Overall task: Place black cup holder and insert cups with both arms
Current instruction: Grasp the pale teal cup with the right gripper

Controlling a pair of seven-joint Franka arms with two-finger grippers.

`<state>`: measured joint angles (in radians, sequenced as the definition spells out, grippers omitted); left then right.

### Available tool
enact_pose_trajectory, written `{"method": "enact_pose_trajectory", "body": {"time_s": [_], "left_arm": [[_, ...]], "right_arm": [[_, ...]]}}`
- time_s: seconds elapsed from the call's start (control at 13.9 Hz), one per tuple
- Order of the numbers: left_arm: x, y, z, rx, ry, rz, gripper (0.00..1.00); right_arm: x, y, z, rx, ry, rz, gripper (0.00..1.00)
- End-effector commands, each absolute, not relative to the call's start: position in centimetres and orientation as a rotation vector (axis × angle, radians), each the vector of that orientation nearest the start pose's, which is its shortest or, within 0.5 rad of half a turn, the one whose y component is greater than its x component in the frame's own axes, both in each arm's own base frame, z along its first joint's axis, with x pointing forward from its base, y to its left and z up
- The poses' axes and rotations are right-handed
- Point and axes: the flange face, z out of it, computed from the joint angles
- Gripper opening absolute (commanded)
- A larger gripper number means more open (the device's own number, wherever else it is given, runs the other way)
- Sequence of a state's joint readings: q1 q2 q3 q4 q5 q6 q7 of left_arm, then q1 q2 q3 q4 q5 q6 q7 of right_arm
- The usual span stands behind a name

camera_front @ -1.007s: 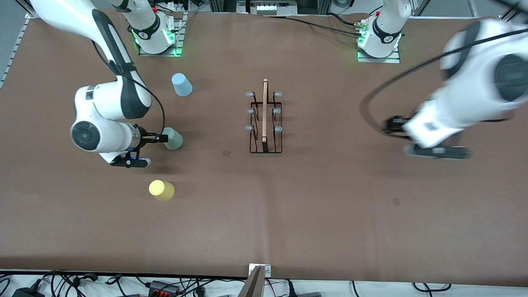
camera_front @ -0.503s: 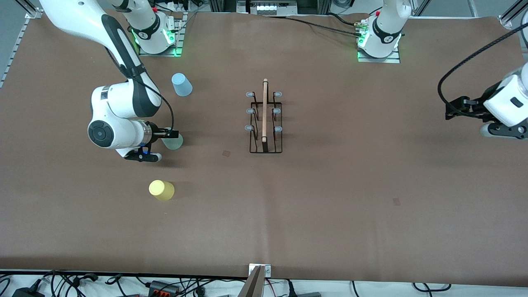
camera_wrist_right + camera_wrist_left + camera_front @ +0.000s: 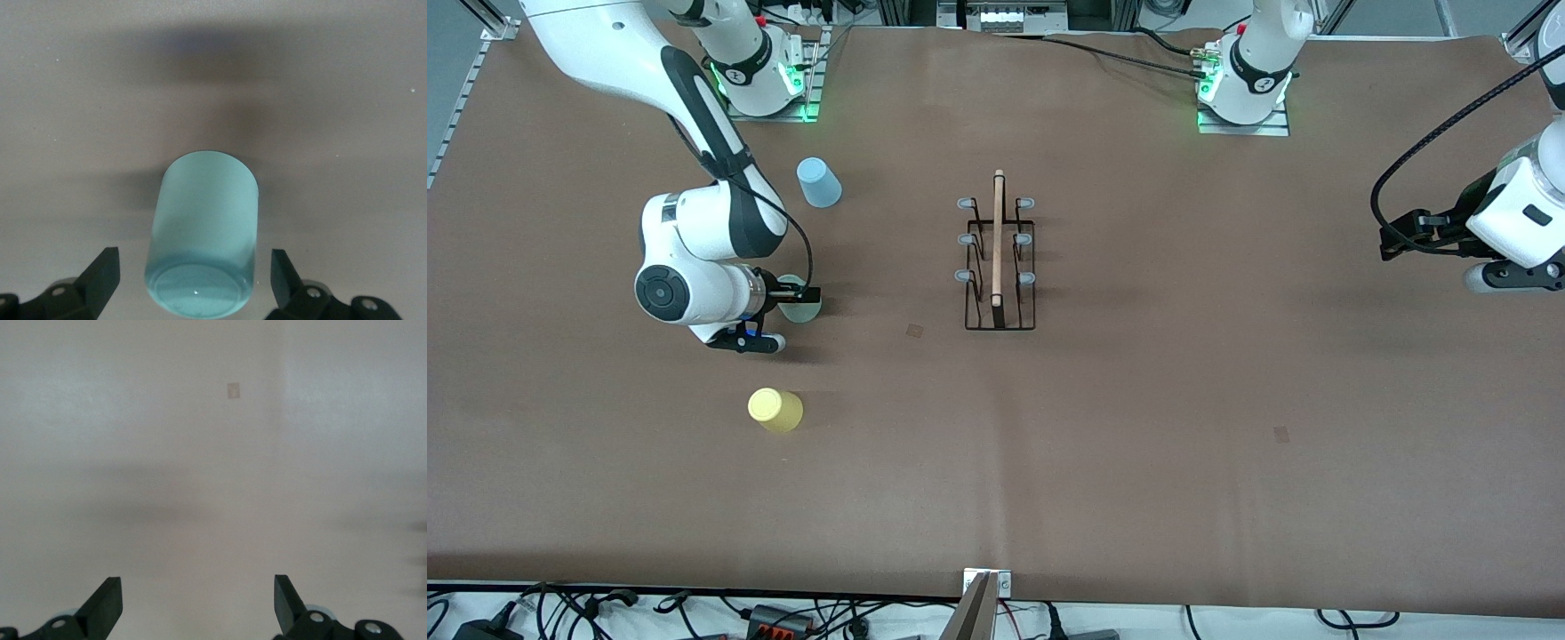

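I should close my right gripper on the mint cup now. The cup is between my right gripper's open fingers in the right wrist view.
The black cup holder (image 3: 999, 258) stands mid-table with its wooden rod handle on top and nothing on its pegs. A pale mint green cup (image 3: 801, 306) stands bottom up toward the right arm's end, and my right gripper (image 3: 798, 296) is low around it. In the right wrist view the mint cup (image 3: 203, 233) sits between the open fingers (image 3: 103, 267) without touching them. A light blue cup (image 3: 818, 182) stands farther from the front camera and a yellow cup (image 3: 775, 410) nearer. My left gripper (image 3: 1398, 235) waits open over bare table (image 3: 213, 453) at the left arm's end.
Small patches mark the brown table cover (image 3: 915, 330) near the holder and toward the left arm's end (image 3: 1281, 434). A metal bracket (image 3: 985, 594) and cables (image 3: 783, 613) line the table's front edge. The arms' bases (image 3: 765, 80) stand along the back edge.
My right gripper slid toward the mint cup until its fingers stood on either side of it. The left arm swung away toward its end of the table and slowed there.
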<state>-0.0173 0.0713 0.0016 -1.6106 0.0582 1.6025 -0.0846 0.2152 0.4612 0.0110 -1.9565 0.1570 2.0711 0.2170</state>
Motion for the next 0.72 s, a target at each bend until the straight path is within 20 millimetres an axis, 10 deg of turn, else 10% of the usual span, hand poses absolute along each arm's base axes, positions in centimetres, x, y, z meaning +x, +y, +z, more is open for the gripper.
{"method": "enact_pose_trajectory", "body": {"time_s": [0.0,0.22,0.5,0.65], "left_arm": [[55.9,-0.3,57.1,-3.092,-0.145,0.072,1.00],[56.0,-0.5,57.2,-3.104,-0.162,0.068,1.00],[56.2,-0.4,57.4,-3.105,-0.165,0.064,1.00],[56.2,-0.4,57.4,-3.105,-0.151,0.066,1.00]], "right_arm": [[55.7,13.8,21.2,-3.026,0.165,0.576,0.86],[55.8,13.9,21.9,-3.023,0.156,0.597,0.33],[58.8,15.6,28.1,-3.009,0.103,0.613,0.22],[59.6,20.0,32.9,-3.013,0.025,0.610,0.23]]}}
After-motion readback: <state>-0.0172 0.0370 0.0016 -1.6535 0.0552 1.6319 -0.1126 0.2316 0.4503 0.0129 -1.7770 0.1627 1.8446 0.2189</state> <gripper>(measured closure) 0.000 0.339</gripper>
